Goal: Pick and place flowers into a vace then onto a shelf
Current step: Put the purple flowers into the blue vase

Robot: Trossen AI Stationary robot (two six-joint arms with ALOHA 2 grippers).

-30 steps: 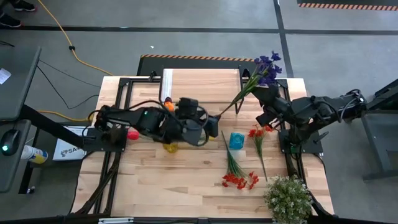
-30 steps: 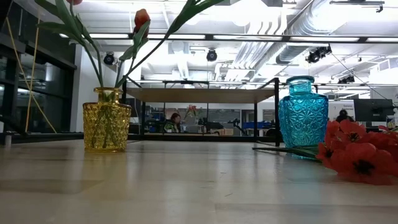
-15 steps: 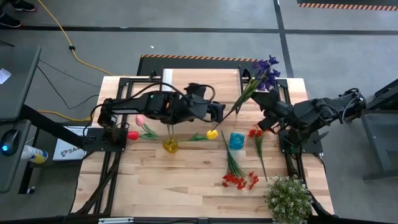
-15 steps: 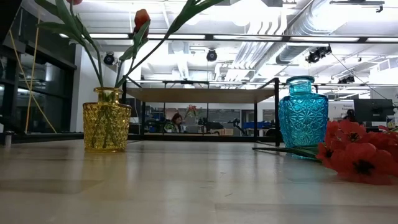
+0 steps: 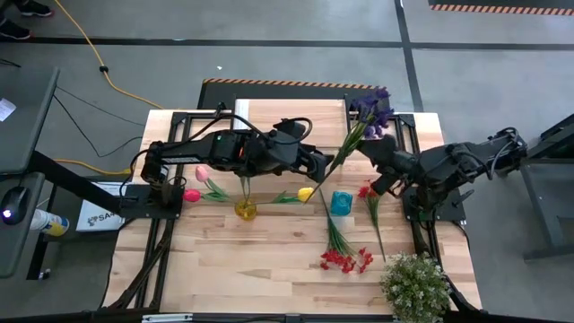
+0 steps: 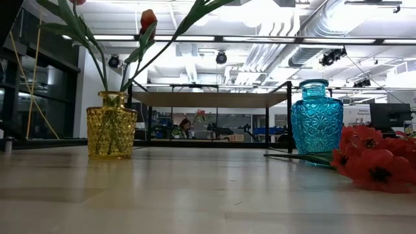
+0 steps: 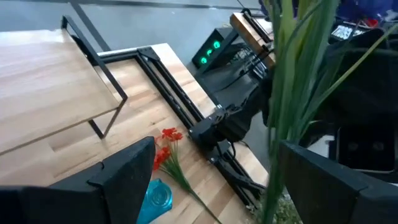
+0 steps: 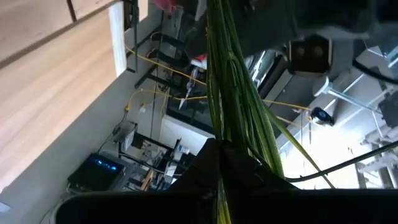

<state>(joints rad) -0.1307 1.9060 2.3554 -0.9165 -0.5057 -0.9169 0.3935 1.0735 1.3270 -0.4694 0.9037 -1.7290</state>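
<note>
My left gripper grabs the purple spray [image 5: 373, 105] by its green stem [image 5: 339, 160] next, leaving its blossoms free, to place the spray into a vase.
The purple spray [image 5: 373, 105] is lifted over the table's far right, its green stem [image 5: 339, 154] slanting down toward the left arm. My right gripper [image 5: 370, 154] is shut on that stem. My left gripper [image 7: 214, 149] is open, and the stem [image 7: 287, 93] stands between its fingers, close to one of them. A yellow glass vase [image 5: 245, 209] holds pink [image 5: 203, 172], red [image 5: 191, 195] and yellow [image 5: 306, 192] tulips. The blue vase [image 5: 341, 202] stands upright on the table. Red sprays [image 5: 346, 258] lie flat beside it. The shelf [image 5: 289, 120] stands at the far edge. My right gripper pinches the purple spray's bundle of green stems [image 8: 231, 112] between its two fingers, on the upper part below the blossoms. The fingers come from the table's right and lie across the stem. The spray is lifted clear and tilted, blossoms toward the far edge.
A bushy potted plant [image 5: 414, 285] sits at the near right corner. Another red spray [image 5: 369, 191] lies right of the blue vase [image 6: 316, 125]. Black frame rails [image 5: 421, 224] run along both table sides. Bare wood [image 5: 251, 265] lies near the front edge.
My left gripper has moved from above the yellow vase toward the far right, up to the purple spray's stem, uncovering the tulips. My right gripper has carried the purple spray a little toward the left and near edge.
</note>
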